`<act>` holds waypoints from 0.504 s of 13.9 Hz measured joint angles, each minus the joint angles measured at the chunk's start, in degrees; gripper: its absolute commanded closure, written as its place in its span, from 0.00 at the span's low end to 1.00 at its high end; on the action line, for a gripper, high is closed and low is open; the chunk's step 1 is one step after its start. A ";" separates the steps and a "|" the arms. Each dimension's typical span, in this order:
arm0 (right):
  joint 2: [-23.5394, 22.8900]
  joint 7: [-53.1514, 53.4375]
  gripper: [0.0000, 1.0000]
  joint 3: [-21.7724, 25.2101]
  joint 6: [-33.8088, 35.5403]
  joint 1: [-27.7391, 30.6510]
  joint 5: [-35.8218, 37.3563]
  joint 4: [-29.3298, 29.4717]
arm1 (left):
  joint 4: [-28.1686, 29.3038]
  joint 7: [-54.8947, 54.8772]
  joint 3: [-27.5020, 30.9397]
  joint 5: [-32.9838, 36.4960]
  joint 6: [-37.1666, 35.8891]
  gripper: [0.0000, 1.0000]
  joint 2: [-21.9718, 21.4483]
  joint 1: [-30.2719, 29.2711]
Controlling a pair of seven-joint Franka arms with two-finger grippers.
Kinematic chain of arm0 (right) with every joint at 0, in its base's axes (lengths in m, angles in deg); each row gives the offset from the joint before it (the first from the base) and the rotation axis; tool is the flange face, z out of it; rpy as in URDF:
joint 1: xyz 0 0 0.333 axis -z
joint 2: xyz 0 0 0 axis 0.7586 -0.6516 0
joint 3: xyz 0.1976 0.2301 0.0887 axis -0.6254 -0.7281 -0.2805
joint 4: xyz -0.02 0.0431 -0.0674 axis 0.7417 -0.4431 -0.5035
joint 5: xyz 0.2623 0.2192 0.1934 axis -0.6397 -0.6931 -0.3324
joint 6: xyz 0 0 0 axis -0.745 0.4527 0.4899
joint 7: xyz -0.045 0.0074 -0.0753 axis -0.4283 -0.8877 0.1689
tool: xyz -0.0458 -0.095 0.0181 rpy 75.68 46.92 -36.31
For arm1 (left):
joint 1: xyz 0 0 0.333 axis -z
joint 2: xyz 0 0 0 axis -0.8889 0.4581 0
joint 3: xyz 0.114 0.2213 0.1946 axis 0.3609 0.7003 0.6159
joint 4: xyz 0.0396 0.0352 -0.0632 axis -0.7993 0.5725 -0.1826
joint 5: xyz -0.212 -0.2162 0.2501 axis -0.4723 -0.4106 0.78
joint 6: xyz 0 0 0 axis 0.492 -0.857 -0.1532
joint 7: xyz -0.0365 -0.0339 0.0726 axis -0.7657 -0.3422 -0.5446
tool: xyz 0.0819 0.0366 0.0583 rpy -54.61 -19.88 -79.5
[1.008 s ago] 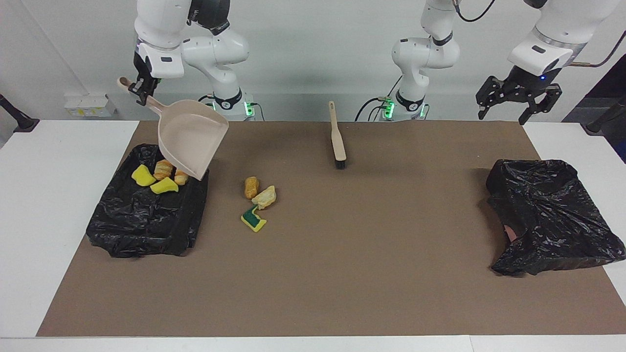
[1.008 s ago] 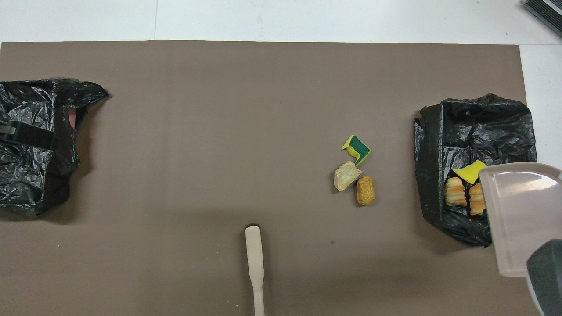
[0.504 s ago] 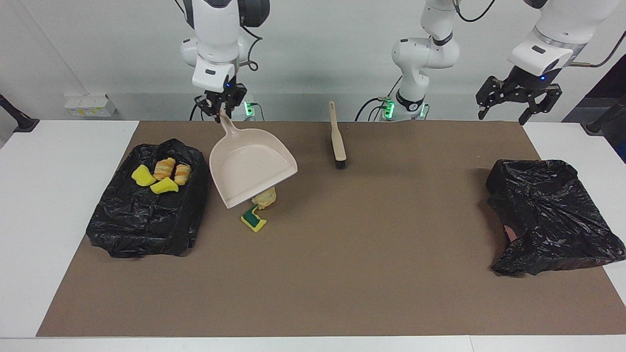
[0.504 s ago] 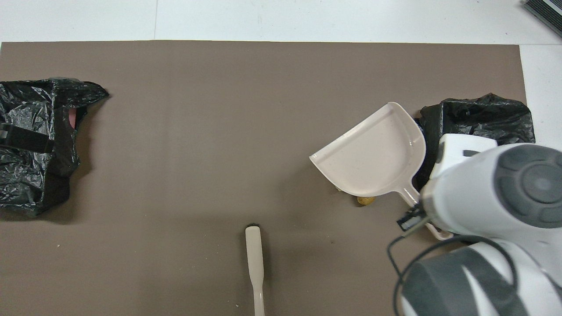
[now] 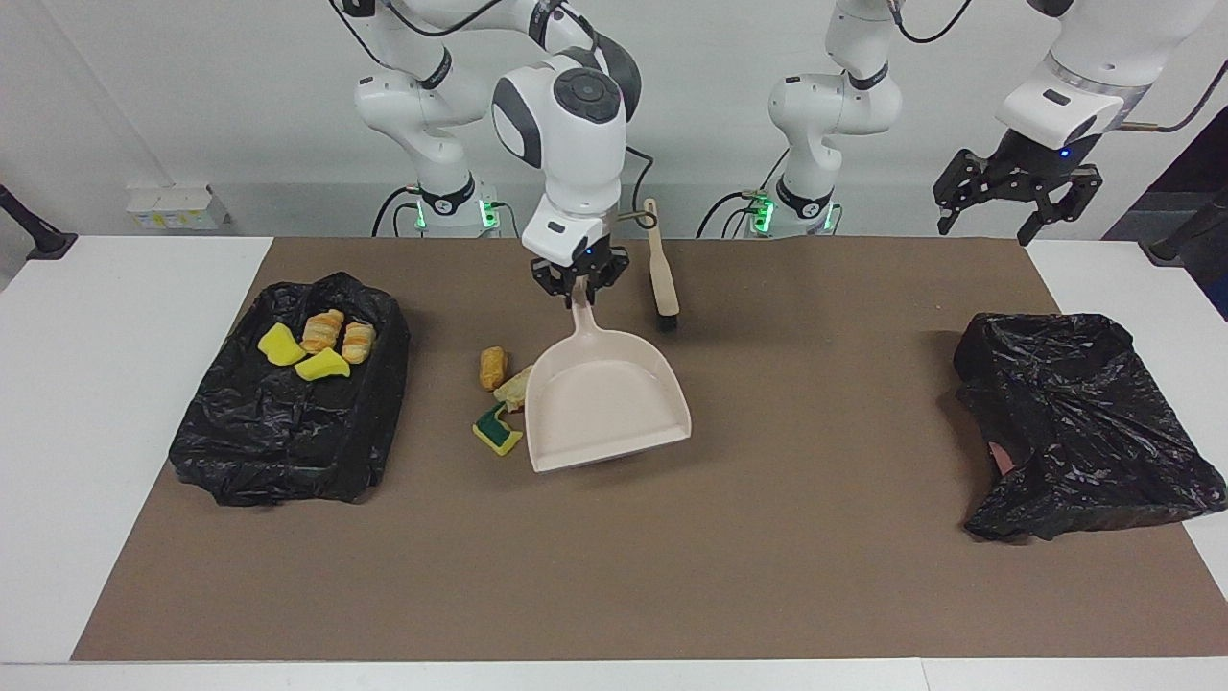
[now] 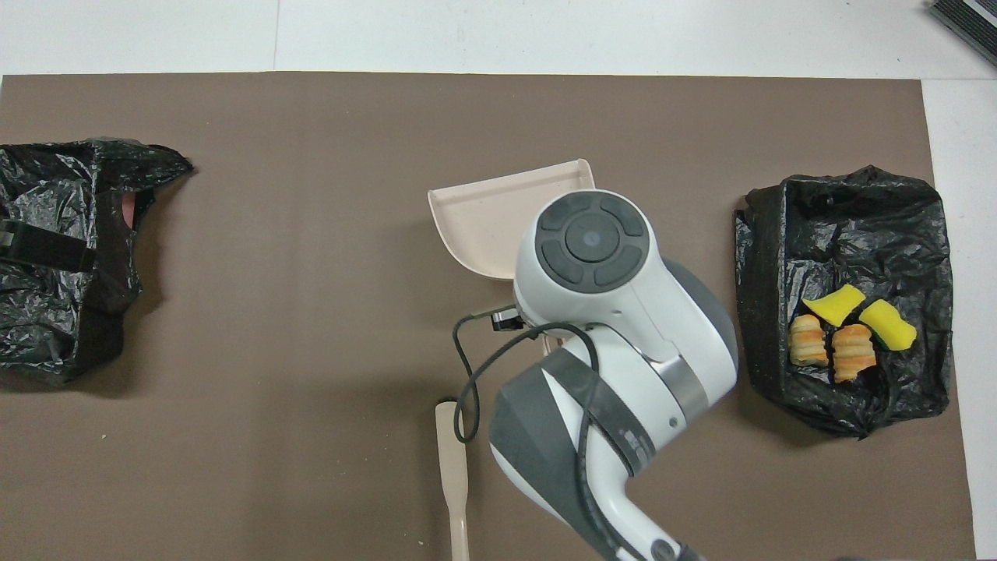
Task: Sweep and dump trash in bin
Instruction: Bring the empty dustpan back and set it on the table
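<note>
The beige dustpan's tray [image 6: 491, 216] is above the brown mat in the overhead view, so my right gripper must keep holding the dustpan. It should first lower it about 12 cm and move it about 12 cm across, toward my left side, before letting go.
My right gripper [image 5: 578, 278] is shut on the handle of the beige dustpan [image 5: 604, 403], which is low over the mat with its mouth turned away from the robots; I cannot tell if it touches. Three trash pieces lie beside it toward the right arm's end: an orange chunk [image 5: 493, 368], a pale chunk [image 5: 513, 386] partly hidden by the pan's edge, and a green-and-yellow sponge [image 5: 496, 430]. Several yellow and orange pieces [image 5: 317, 345] lie in the black-bagged bin [image 5: 288, 422]; they also show in the overhead view [image 6: 833, 327]. My left gripper [image 5: 1017, 192] waits open, raised at the left arm's end.
A beige brush [image 5: 662, 269] lies on the brown mat near the robots, next to the right gripper. A second black-bagged bin [image 5: 1084, 422] stands at the left arm's end. In the overhead view my right arm hides the three loose pieces.
My right arm has carried the dustpan away from the bin, over the three loose pieces, and lowered it beside them toward the middle. The left arm has not moved.
</note>
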 measured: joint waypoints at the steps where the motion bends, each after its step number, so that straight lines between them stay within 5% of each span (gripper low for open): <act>1: -3.13 2.32 1.00 -0.50 -1.48 -0.48 0.76 2.83 | 0.00 0.00 0.00 0.00 0.00 0.00 0.00 0.00; 7: -18.95 17.97 1.00 -5.53 -9.82 -4.35 11.53 11.70 | 0.00 0.00 0.01 0.00 -0.01 0.00 0.00 0.00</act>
